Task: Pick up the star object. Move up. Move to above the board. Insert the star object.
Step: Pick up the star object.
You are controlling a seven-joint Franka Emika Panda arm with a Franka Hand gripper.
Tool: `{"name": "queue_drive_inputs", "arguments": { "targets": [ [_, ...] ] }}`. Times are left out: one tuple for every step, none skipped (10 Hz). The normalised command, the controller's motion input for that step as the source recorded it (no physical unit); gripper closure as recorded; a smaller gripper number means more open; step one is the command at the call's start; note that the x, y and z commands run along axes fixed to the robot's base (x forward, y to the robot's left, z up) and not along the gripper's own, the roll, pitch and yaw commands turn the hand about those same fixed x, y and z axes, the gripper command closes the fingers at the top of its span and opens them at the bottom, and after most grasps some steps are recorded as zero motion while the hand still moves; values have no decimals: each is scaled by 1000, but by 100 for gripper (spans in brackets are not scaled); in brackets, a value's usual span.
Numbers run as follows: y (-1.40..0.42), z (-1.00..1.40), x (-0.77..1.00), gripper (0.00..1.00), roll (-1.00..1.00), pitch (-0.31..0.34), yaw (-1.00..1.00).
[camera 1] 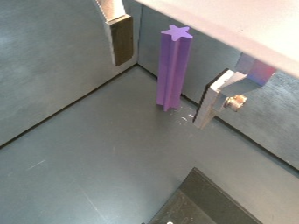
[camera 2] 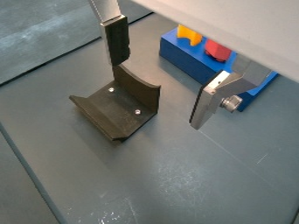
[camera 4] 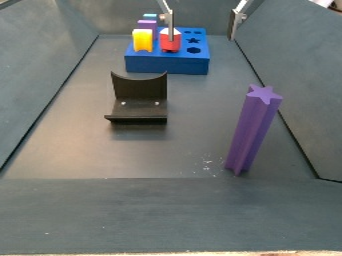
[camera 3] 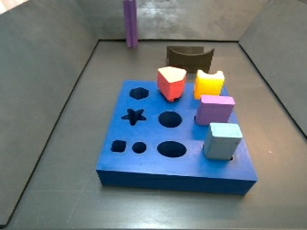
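The robot's gripper should next grab the purple star object by its star-shaped top end (camera 1: 177, 35), to put it into the board's star-shaped hole.
The star object (camera 1: 173, 72) is a tall purple prism with ridged sides, standing upright on the grey floor near a wall; it also shows in both side views (camera 3: 131, 22) (camera 4: 251, 130). The board (camera 3: 132, 165) is a blue slab with a star hole (camera 3: 135, 116) and other cut-outs, and shows too in a wrist view (camera 2: 187, 59) and a side view (camera 4: 174, 66). My gripper (camera 1: 163, 87) is open and empty, raised above the floor, with the star object seen between its fingers (camera 1: 121, 42). Its fingertips (camera 4: 167, 14) show at the frame's upper edge in a side view.
The dark fixture (camera 3: 186, 56) stands on the floor between the board and the star object, and shows below my gripper (camera 2: 163, 87) in a wrist view (camera 2: 117, 109). Red (camera 3: 171, 84), yellow (camera 3: 210, 84), purple (camera 3: 214, 110) and light blue (camera 3: 222, 141) blocks sit in the board. Grey walls surround the floor.
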Motion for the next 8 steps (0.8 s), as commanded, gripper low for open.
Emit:
{"name": "queue_drive_inputs", "arguments": {
  "targets": [
    [537, 0, -323, 0, 0, 0, 86],
    [654, -46, -580, 0, 0, 0, 260],
    [637, -111, -694, 0, 0, -9, 234],
    [623, -137, -777, 0, 0, -19, 183],
    [614, -120, -731, 0, 0, -11, 223],
    [669, -160, -234, 0, 0, -36, 506],
    [609, -226, -146, 0, 9, -36, 540],
    [626, -214, -171, 0, 7, 0, 520]
  ]
}}
